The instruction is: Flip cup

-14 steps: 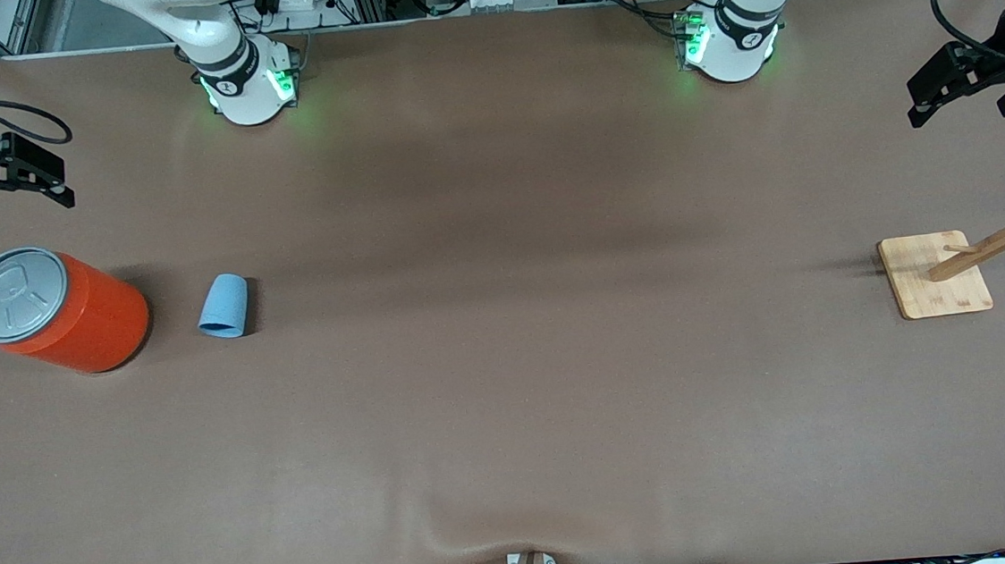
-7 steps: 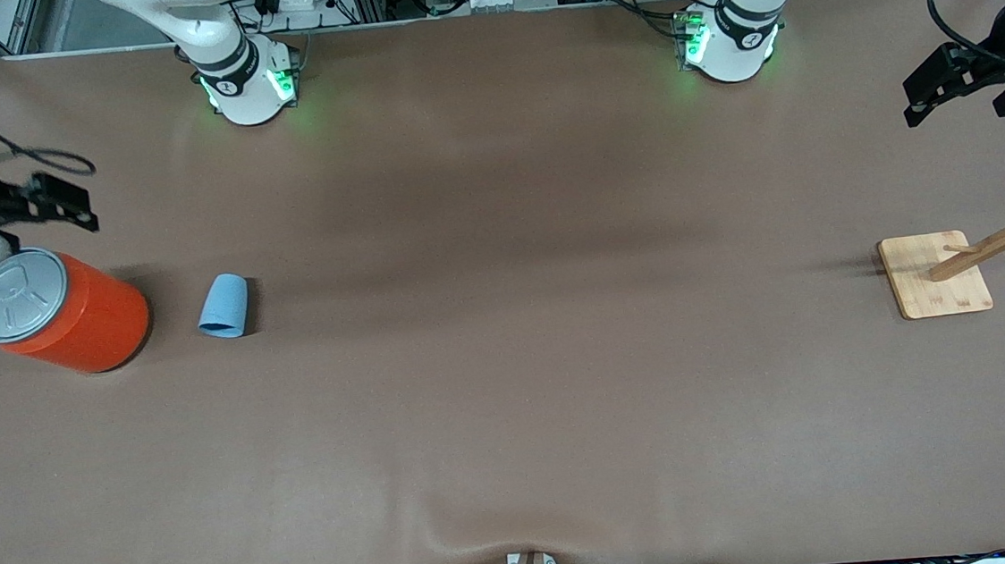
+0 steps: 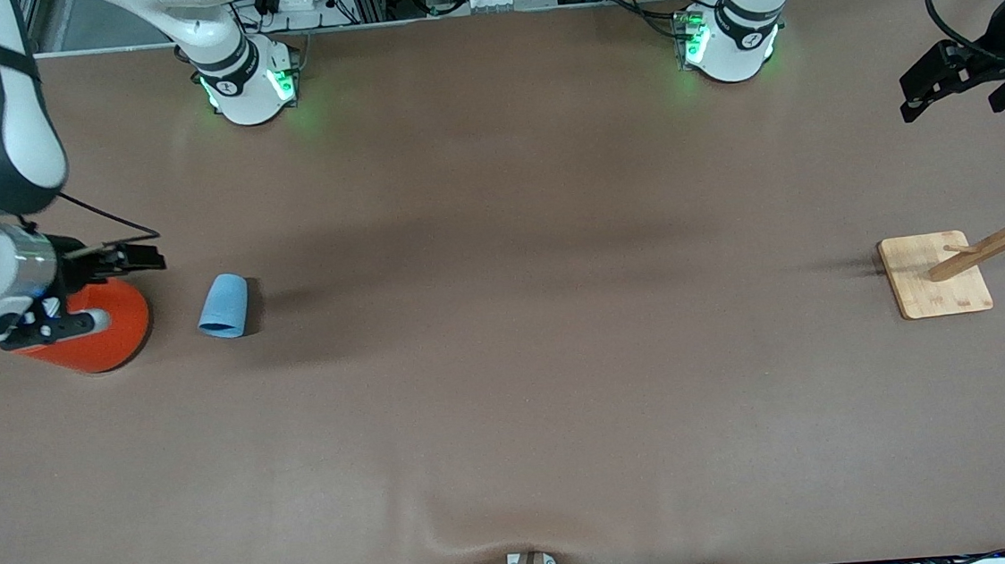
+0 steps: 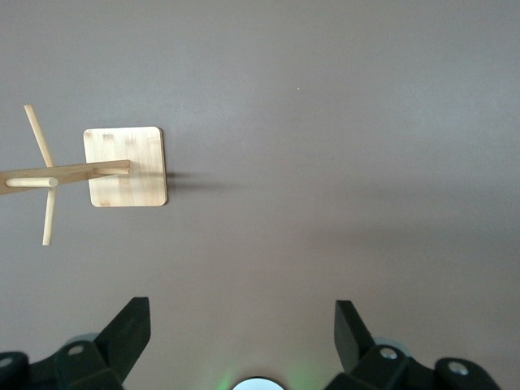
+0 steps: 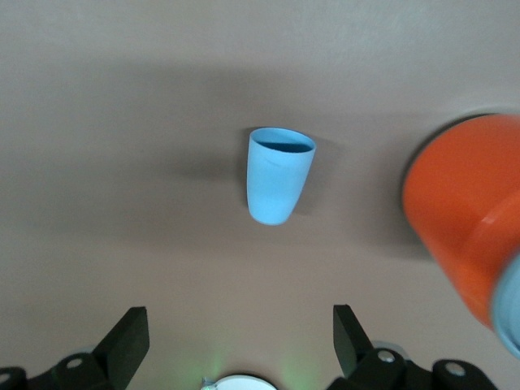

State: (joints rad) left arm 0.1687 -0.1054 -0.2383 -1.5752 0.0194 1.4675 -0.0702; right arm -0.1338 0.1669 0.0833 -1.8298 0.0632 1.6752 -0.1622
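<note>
The robot's right gripper should take the light-blue cup by its outer side point(image 3: 225, 299), so the cup's opening point(image 3: 220, 330) stays free and the cup can be flipped.
The light-blue cup point(image 3: 224, 307) lies on its side on the brown table, its mouth toward the front camera. In the right wrist view the cup point(image 5: 279, 175) shows its blue inside. My right gripper point(image 3: 135, 258) hangs open and empty over the orange can point(image 3: 103, 336), beside the cup and apart from it; in its own view the right gripper point(image 5: 240, 325) has its jaws spread wide, with bare table between them. My left gripper point(image 3: 923, 92) waits open and empty at the left arm's end of the table; in its own view it point(image 4: 240, 317) is over bare table.
The large orange can point(image 5: 463, 211) stands beside the cup toward the right arm's end, its lid mostly hidden by my right arm. A wooden peg rack on a square base point(image 3: 934, 273) stands at the left arm's end and also shows in the left wrist view point(image 4: 126, 166).
My right arm has swung in from the table's end, over the orange can toward the cup, and now covers the can's lid. The cup has not moved. My left gripper has barely shifted.
</note>
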